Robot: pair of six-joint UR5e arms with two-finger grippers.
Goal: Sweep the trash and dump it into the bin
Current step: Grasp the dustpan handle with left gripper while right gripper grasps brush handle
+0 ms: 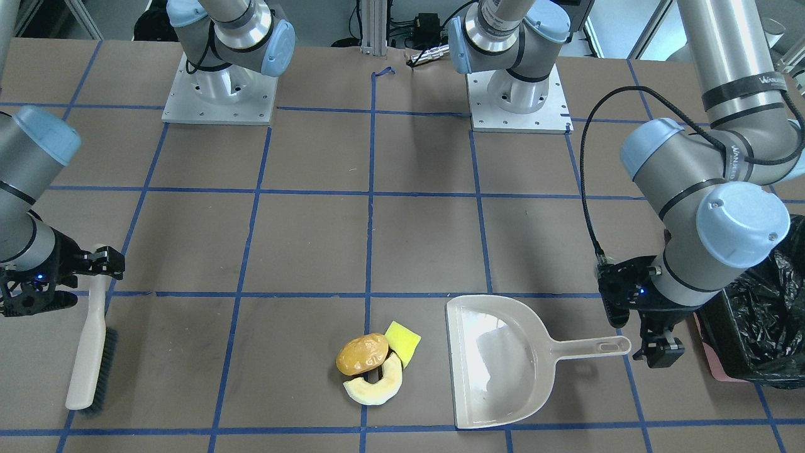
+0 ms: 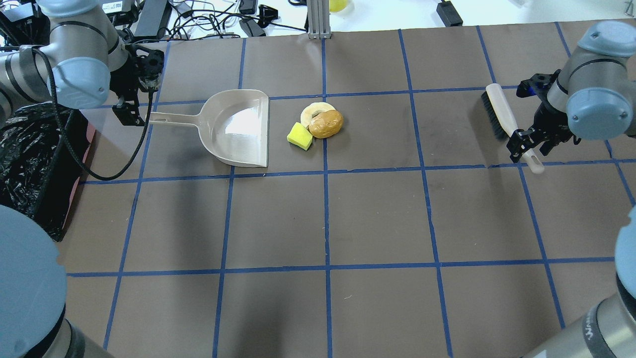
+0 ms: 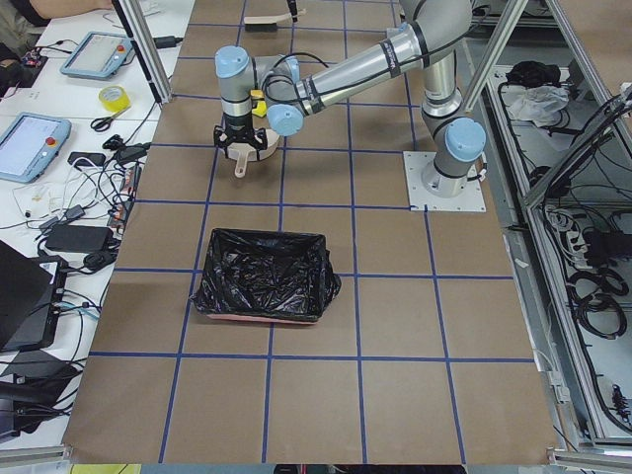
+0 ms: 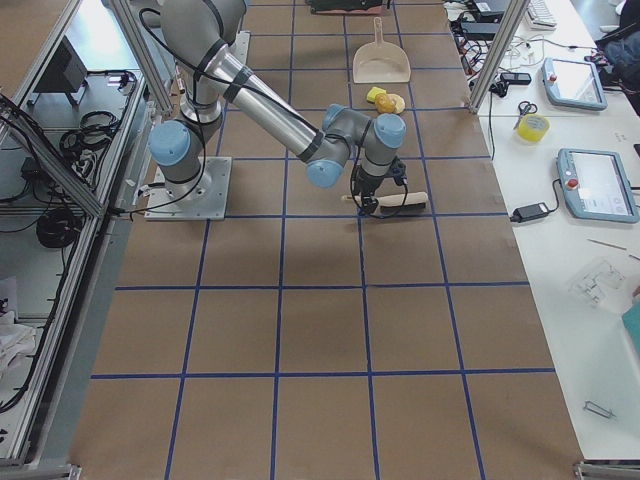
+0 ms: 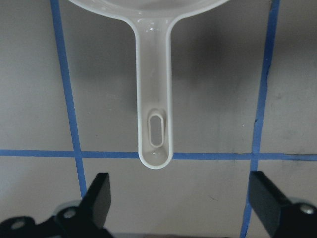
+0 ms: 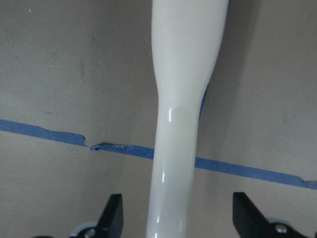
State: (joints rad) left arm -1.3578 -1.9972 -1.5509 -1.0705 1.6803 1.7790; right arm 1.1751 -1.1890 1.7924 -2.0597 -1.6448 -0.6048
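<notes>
My right gripper picks up the brush by its white handle [image 1: 98,284] next, to sweep the trash into the dustpan [image 1: 503,365].
The trash lies in one cluster: a golden-brown lump [image 1: 361,354], a yellow-green square [image 1: 402,340] and a pale crescent [image 1: 374,387], just off the mouth of the beige dustpan [image 1: 503,365]. My left gripper [image 5: 181,198] is open, and the dustpan handle [image 5: 155,99] ends just short of the gap between its fingers. My right gripper [image 6: 178,215] is open and straddles the white brush handle [image 6: 178,124], with space on both sides. The brush [image 2: 502,117] lies flat on the table. The bin [image 2: 30,159], lined with black plastic, stands beside my left arm.
The brown table [image 2: 377,219] is marked with a blue tape grid. Both arm bases [image 1: 220,94] stand at the robot's side of it. Cables and devices [image 2: 198,20] lie beyond the far edge.
</notes>
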